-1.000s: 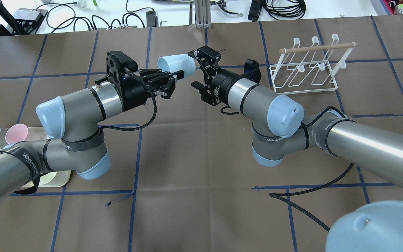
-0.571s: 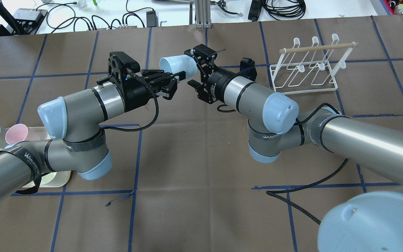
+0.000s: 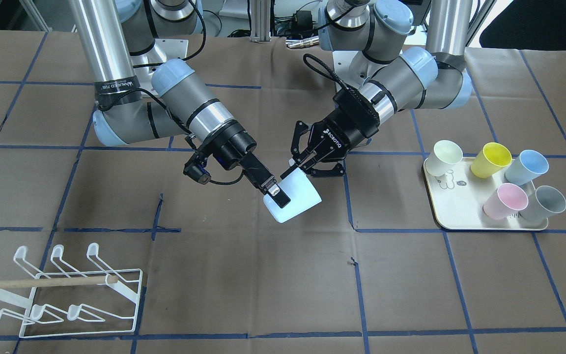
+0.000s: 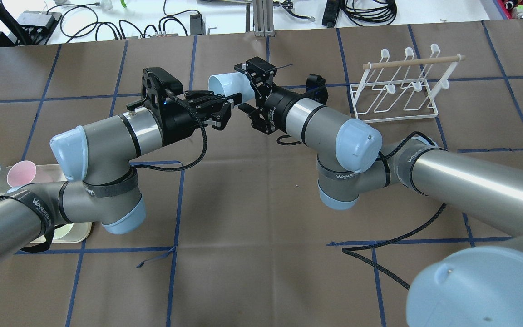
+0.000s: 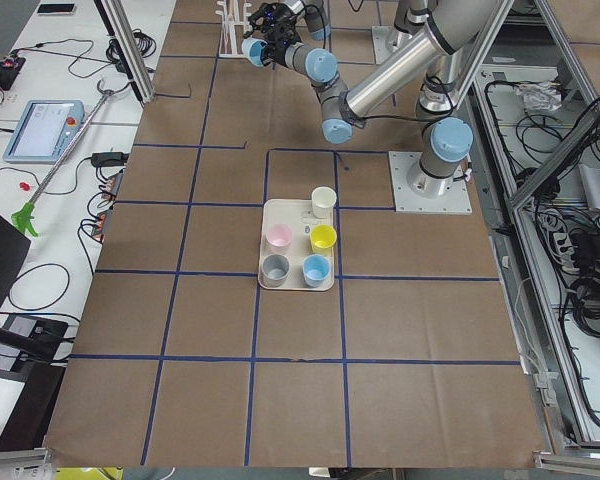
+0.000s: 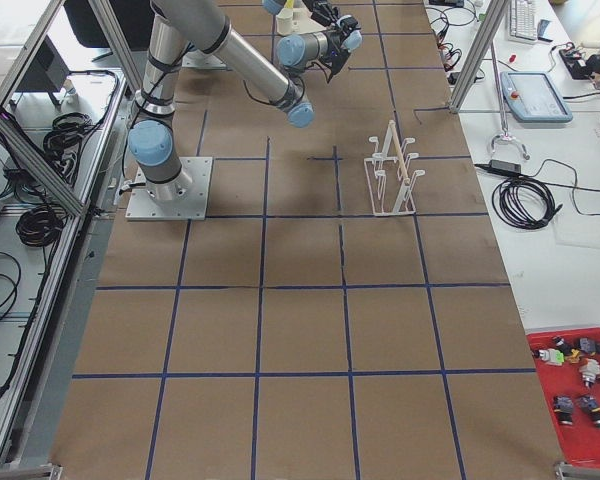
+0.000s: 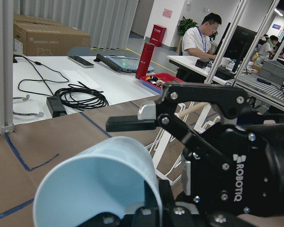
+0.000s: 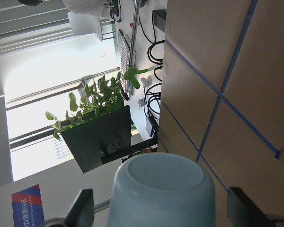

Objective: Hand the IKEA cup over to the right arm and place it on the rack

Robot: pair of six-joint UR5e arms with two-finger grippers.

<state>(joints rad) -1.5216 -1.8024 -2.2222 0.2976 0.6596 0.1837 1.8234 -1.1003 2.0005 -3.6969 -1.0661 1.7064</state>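
Note:
The cup's side at its rim is already covered by my left gripper's fingers, so my right gripper needs to grab the cup by its free base (image 3: 282, 209) (image 8: 165, 182) next.
A pale blue cup (image 4: 227, 83) hangs in mid-air on its side, mouth toward the robot's left. My left gripper (image 4: 230, 101) is shut on the cup's rim wall, as the left wrist view shows with the cup (image 7: 94, 184) right at the fingers. My right gripper (image 4: 244, 89) is open with its jaws on either side of the cup's base. In the right wrist view the cup (image 8: 161, 189) sits between the spread fingers with gaps on both sides. One right finger (image 3: 274, 191) is above the cup (image 3: 300, 201). The white wire rack (image 4: 413, 62) stands empty at the far right.
A cream tray (image 3: 440, 219) on the robot's left side holds several cups: cream, yellow, blue, pink and grey. It also shows in the overhead view (image 4: 80, 229). The right arm's black cable (image 4: 379, 268) trails on the brown paper. Desks with cables lie beyond the table's far edge.
My right gripper has moved left, toward the cup, and its open fingers now straddle the cup's base. The left gripper and the cup have barely moved.

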